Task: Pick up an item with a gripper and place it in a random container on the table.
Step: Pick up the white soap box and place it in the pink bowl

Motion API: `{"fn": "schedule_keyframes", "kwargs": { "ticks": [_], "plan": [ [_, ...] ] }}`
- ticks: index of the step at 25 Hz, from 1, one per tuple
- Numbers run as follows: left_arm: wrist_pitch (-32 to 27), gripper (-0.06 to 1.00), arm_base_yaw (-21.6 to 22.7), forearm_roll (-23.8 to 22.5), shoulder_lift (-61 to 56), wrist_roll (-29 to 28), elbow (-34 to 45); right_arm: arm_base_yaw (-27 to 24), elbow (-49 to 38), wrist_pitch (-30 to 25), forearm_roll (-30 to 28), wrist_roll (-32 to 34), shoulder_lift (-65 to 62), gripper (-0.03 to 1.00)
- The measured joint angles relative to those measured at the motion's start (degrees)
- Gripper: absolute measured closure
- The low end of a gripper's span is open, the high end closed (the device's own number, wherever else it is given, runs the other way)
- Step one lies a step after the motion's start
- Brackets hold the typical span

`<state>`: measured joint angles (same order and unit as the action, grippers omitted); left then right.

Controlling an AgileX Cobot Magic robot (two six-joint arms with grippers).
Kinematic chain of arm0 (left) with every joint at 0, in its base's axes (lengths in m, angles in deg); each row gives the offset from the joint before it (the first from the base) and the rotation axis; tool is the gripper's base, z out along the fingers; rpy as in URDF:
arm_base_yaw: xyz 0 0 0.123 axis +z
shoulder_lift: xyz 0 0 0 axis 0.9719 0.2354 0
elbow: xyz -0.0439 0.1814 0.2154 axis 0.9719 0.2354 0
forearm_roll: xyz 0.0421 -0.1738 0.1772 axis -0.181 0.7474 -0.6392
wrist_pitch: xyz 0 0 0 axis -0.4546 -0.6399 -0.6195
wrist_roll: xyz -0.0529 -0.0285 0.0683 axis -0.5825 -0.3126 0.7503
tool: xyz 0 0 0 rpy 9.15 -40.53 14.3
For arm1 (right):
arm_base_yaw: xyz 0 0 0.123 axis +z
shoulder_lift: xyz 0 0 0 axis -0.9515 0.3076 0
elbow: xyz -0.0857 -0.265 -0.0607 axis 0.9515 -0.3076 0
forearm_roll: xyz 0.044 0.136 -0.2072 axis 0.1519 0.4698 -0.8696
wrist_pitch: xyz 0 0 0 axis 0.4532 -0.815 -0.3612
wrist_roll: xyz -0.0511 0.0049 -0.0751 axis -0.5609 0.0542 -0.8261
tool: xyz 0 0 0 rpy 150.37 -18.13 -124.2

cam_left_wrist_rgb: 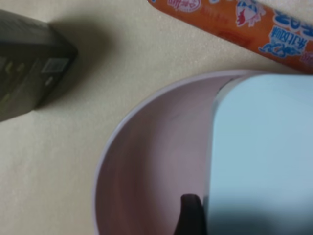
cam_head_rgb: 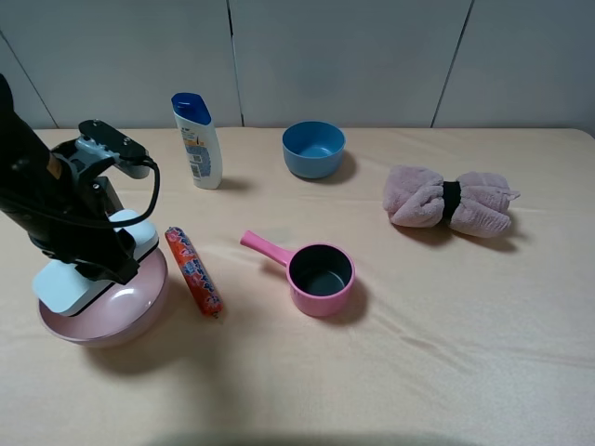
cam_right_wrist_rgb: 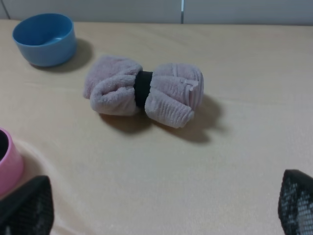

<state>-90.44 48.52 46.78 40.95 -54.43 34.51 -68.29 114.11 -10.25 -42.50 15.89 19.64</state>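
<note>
The white case's lower edge [cam_head_rgb: 93,299] is inside the bowl's rim, so it is now time for my left gripper to let go. The case would stay in the pale-pink bowl [cam_head_rgb: 116,316].
The white case [cam_head_rgb: 65,286] lies tilted over the pale-pink bowl [cam_head_rgb: 116,316] at the left of the beige table [cam_head_rgb: 418,372]. My left gripper [cam_head_rgb: 104,253] reaches down across the middle of the case and looks shut on it. In the left wrist view the case [cam_left_wrist_rgb: 261,156] fills the right side above the bowl's inside [cam_left_wrist_rgb: 151,161], and one dark fingertip [cam_left_wrist_rgb: 190,215] lies against the case's edge. My right gripper [cam_right_wrist_rgb: 161,208] is open and empty above bare cloth; it is out of the high view.
A red sausage tube [cam_head_rgb: 193,271] lies just right of the bowl. A pink handled saucepan [cam_head_rgb: 320,277] stands mid-table, with a blue bowl [cam_head_rgb: 313,149] and a shampoo bottle [cam_head_rgb: 198,141] at the back. A rolled pink towel [cam_head_rgb: 449,201] lies right. A dark boxy thing [cam_left_wrist_rgb: 29,68] sits beside the bowl.
</note>
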Motion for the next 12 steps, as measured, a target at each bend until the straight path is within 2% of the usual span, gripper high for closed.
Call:
{"fn": "schedule_keyframes", "kwargs": {
  "ticks": [12],
  "plan": [
    [1.5,0.35,0.0,-0.9,0.0,-3.1,1.7,0.0,0.0,0.0,0.0,0.0,0.0,0.27]
  ]
}}
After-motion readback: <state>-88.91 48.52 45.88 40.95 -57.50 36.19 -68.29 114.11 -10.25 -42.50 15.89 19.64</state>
